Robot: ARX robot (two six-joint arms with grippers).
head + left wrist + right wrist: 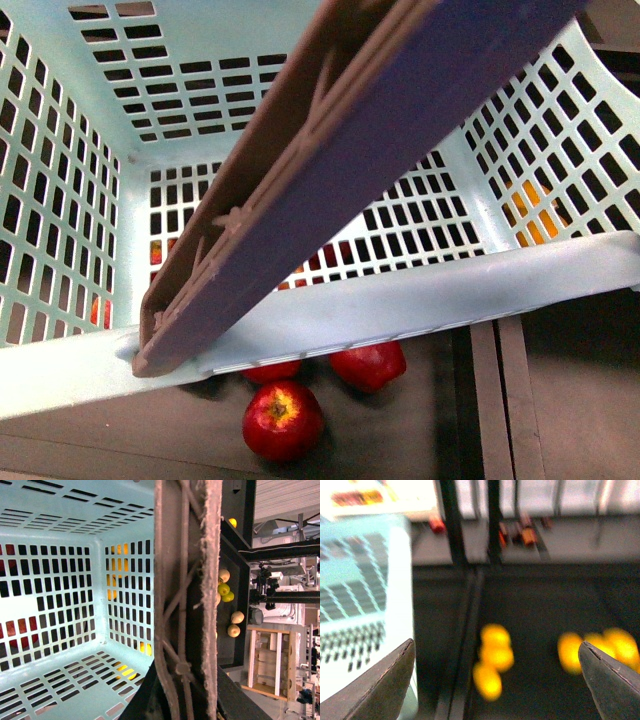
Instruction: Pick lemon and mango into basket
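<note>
The yellow lemon has to go into the teal basket. My right gripper will next grab the lemon by its rounded sides to put it there.
The light teal basket (330, 310) fills the front view, its brown swing handle (330, 160) running slantwise across it. My left gripper (187, 695) is shut on that handle (182, 605), with dark fingers (137, 702) on both sides. The part of the basket's inside (55, 685) that shows holds no fruit. My right gripper (495, 647) hangs open above blurred yellow-orange fruits (492, 662) on a dark surface, beside the basket (365, 605). More of these fruits (597, 650) lie by one finger (612, 680). I cannot tell lemon from mango in the blur.
Three red apples (283, 418) lie on the dark shelf below the basket's near rim. Orange shows through the slots (540, 215) at the right. Small yellow and pale fruits (226, 589) sit on a dark shelf beyond the handle. A raised divider (465, 645) runs between basket and fruits.
</note>
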